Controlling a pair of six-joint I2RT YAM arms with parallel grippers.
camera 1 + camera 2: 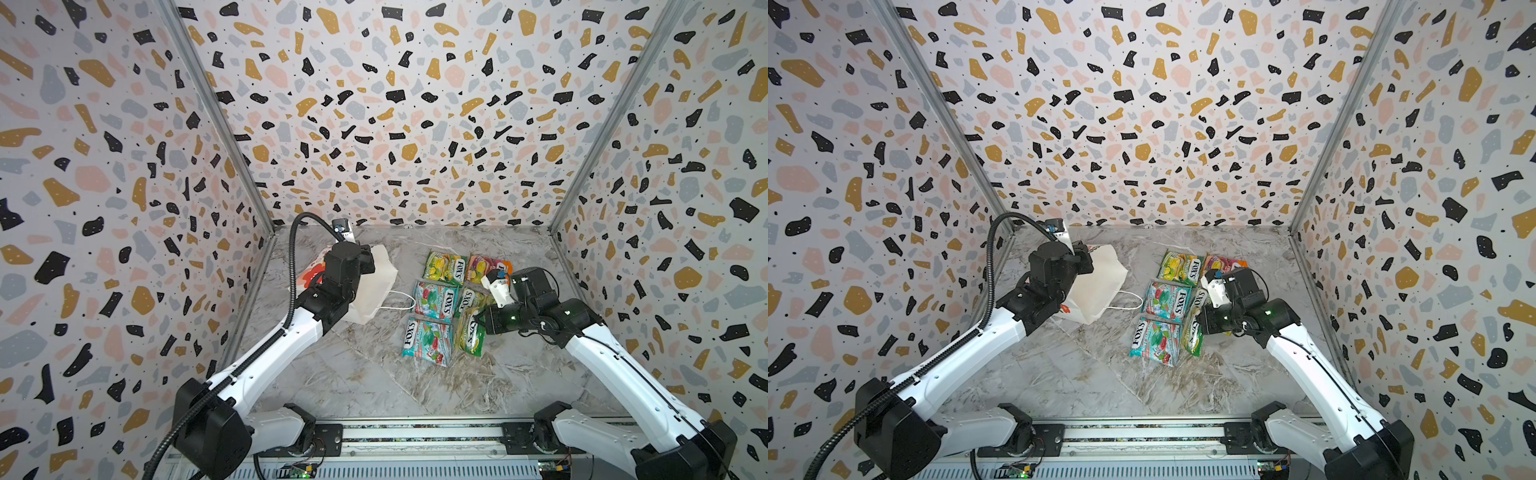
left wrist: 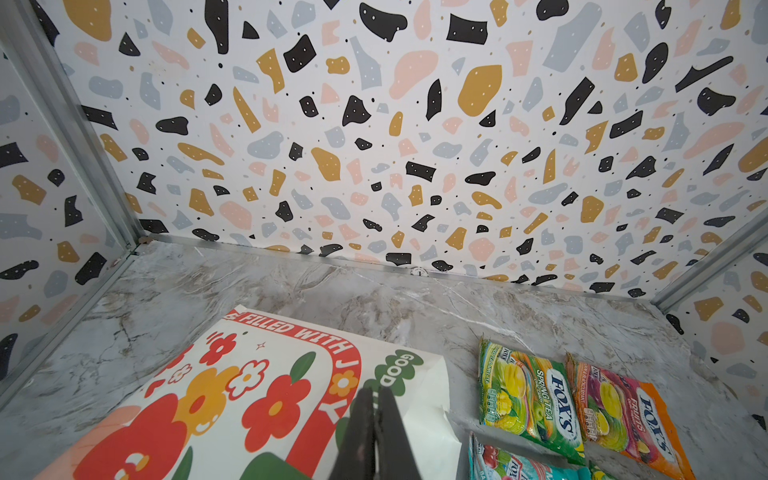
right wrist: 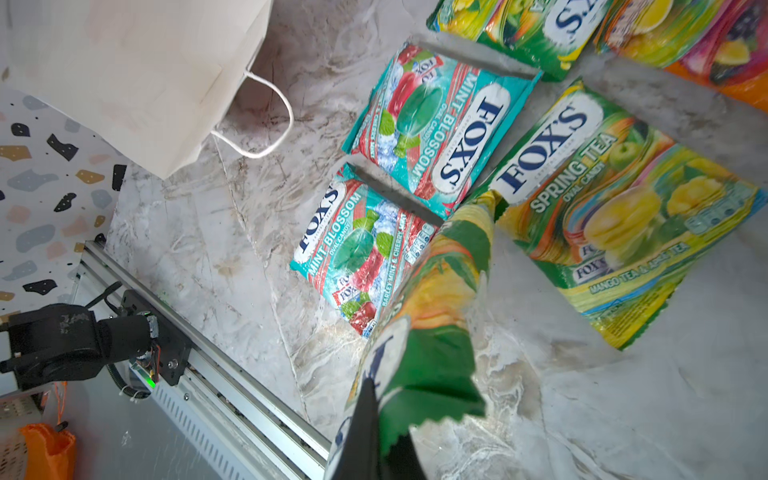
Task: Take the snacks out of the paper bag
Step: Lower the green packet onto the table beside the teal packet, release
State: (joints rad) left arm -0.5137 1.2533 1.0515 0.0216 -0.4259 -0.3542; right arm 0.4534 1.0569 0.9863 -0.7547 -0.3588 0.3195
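Observation:
I need to keep holding the green-yellow packet with my right gripper, because the packet is hanging steeply on edge close to the near teal-red packet. I should lower my right gripper about 7 cm first, then let go of the packet.
The white paper bag (image 1: 376, 291) (image 1: 1102, 286) lies on its side at the left, its flowered face (image 2: 249, 395) up and a cord handle (image 3: 266, 120) pointing at the snacks. At the edge of that face my left gripper (image 2: 374, 392) (image 1: 368, 259) is shut on the paper, holding the bag. Five snacks lie in a grid on the marble: green-yellow (image 1: 444, 266), orange (image 1: 484, 266), two teal-red (image 1: 436, 301) (image 1: 428, 340), and a half-hidden green-yellow (image 1: 469, 299). My right gripper (image 3: 374, 399) (image 1: 480, 319) is shut on the edge of another green-yellow packet (image 3: 436, 291) (image 1: 1194, 336), low beside the near teal-red one.
Patterned walls close in the marble table (image 1: 353, 374) on three sides. A metal rail (image 1: 415, 434) with both arm bases runs along the front edge. The bag lies close to the left wall, and the snacks sit right of centre.

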